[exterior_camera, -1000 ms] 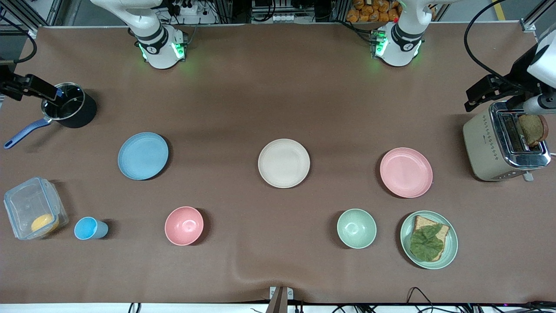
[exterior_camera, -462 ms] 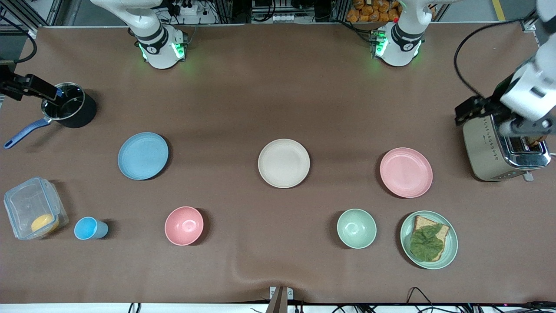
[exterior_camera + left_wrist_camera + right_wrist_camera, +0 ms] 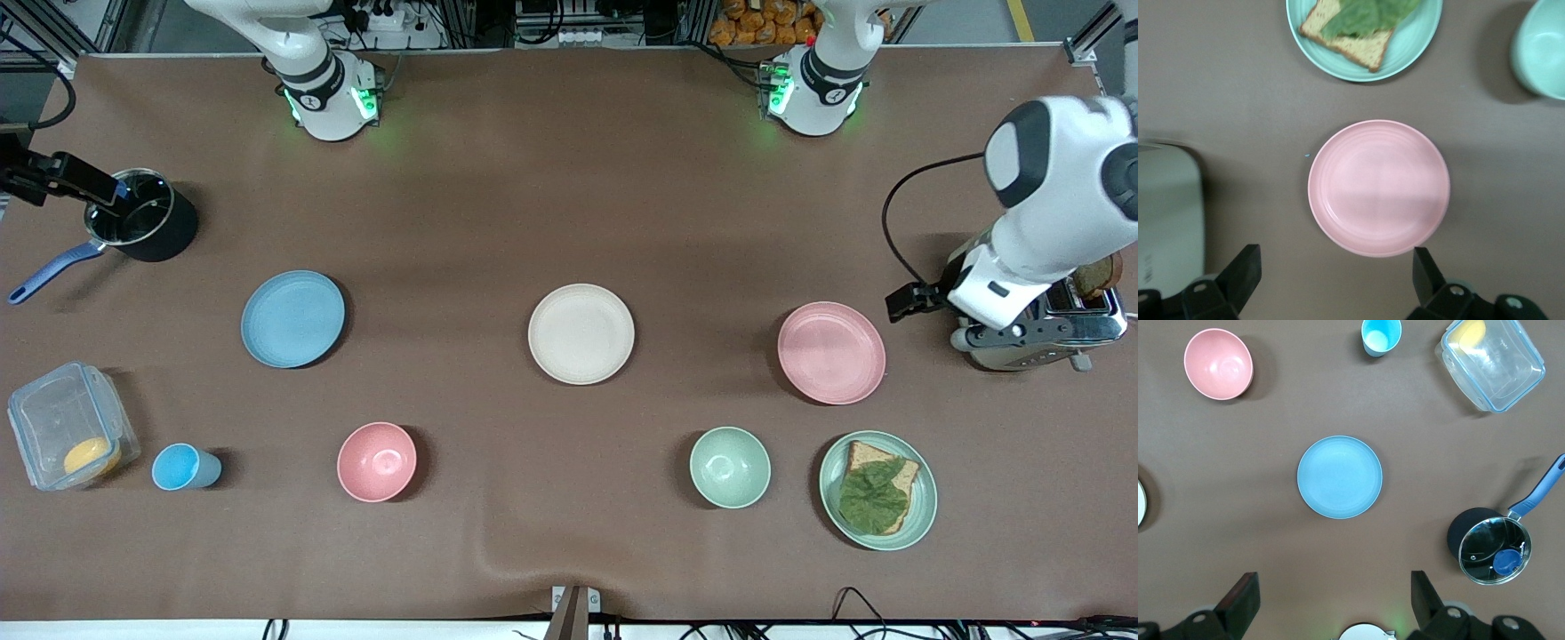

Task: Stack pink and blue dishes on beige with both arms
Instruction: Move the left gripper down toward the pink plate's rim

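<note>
I need to grab the pink plate by its rim [image 3: 878, 331] [image 3: 1379, 255] with my left gripper next, so that it can be stacked on the beige one.
The cream-beige plate [image 3: 581, 334] lies mid-table. The light blue plate [image 3: 292, 319] lies toward the right arm's end and the pale pink plate [image 3: 831, 353] toward the left arm's end, both bare. My left gripper [image 3: 1336, 257] is open and hangs above the table between the toaster and the pink plate [image 3: 1379, 188], holding nothing. My right gripper [image 3: 1333, 587] is open and empty, high up near its own base, looking down on the blue plate [image 3: 1339, 477]. In the front view the right hand shows at the left edge, above the saucepan.
A toaster [image 3: 1089, 329] with a bread slice stands under the left arm's wrist. Nearer the front camera are a pink bowl [image 3: 377, 461], green bowl [image 3: 730, 467], green plate [image 3: 925, 498] with bread and leaf, blue cup [image 3: 182, 468] and clear box [image 3: 71, 427]. A lidded saucepan [image 3: 142, 227] stands at the right arm's end.
The left arm has swung away from the toaster slot toward the pink plate, and its wrist has turned downward. The right arm and all dishes have stayed put.
</note>
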Controlling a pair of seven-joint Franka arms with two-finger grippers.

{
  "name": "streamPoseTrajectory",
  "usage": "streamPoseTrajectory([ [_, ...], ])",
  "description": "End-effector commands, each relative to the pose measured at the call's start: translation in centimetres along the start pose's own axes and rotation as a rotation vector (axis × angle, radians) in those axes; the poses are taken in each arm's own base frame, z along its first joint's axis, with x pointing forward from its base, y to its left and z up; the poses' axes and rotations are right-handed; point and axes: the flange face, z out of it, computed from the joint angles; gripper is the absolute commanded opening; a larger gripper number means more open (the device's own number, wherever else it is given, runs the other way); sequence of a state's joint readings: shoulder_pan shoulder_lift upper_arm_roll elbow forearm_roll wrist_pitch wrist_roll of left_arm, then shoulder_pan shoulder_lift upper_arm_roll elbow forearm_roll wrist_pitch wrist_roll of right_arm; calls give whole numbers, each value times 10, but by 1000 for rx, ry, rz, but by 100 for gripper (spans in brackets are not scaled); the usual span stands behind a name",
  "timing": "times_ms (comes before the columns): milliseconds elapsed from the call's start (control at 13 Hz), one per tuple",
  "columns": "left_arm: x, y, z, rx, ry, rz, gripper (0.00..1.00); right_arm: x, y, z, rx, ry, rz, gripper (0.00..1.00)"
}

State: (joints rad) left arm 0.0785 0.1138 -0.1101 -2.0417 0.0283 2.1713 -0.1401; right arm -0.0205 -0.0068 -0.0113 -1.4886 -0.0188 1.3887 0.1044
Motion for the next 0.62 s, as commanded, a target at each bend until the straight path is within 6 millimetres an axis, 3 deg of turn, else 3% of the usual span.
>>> streamPoseTrajectory([
  [0, 7, -20, 57, -2, 2, -17, 100, 2, 1, 6, 4, -7, 2, 100],
  [77, 9, -21, 75, -6, -3, -20, 100, 7, -1, 13, 3, -22, -6, 100],
  [231, 12, -42, 92, -11, -11, -43, 100, 9, 0, 17, 3, -32, -5, 100],
  [385, 13, -37, 110, -17, -30, -38, 100, 15, -3, 25, 0, -47, -9, 100],
  [538, 13, -40, 135, -23, -41, -44, 100, 42, -1, 72, -8, -139, -36, 100],
])
